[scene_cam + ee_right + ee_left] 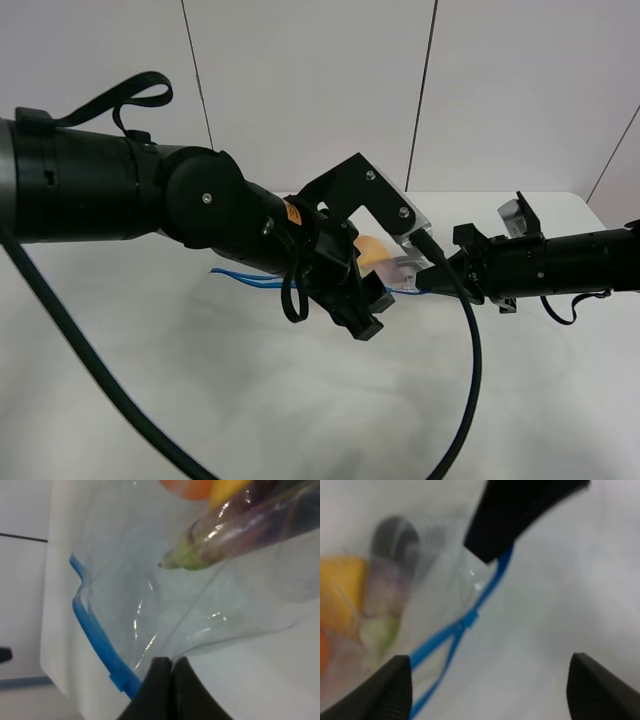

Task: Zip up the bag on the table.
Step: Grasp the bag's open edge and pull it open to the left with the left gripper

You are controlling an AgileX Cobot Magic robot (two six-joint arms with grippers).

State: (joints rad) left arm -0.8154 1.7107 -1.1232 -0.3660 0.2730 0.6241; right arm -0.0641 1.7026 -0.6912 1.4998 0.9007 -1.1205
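My left gripper grabs the bag by its blue zip strip (250, 280) (470, 620) next, to press its parted lines together and zip it up.
The bag (150, 595) is clear crinkly plastic lying on the white table (250, 400). Its blue zip strip (470, 620) runs along one edge and stands parted into two lines. Through the plastic I see a purple eggplant (240, 530), an orange (190, 487) and a yellow pear (340, 590). My right gripper (167, 690) is shut on the bag's plastic beside the blue zip strip (95, 635). My left gripper (492, 695) hovers open above the strip, touching nothing. In the exterior view the left arm hides most of the bag (405, 265), with the left gripper (362, 315) over it.
A black cable (470, 370) hangs from the left arm across the table's front. Behind the table stands a white panelled wall (320, 90). The table's right edge (600, 215) lies just past the right arm.
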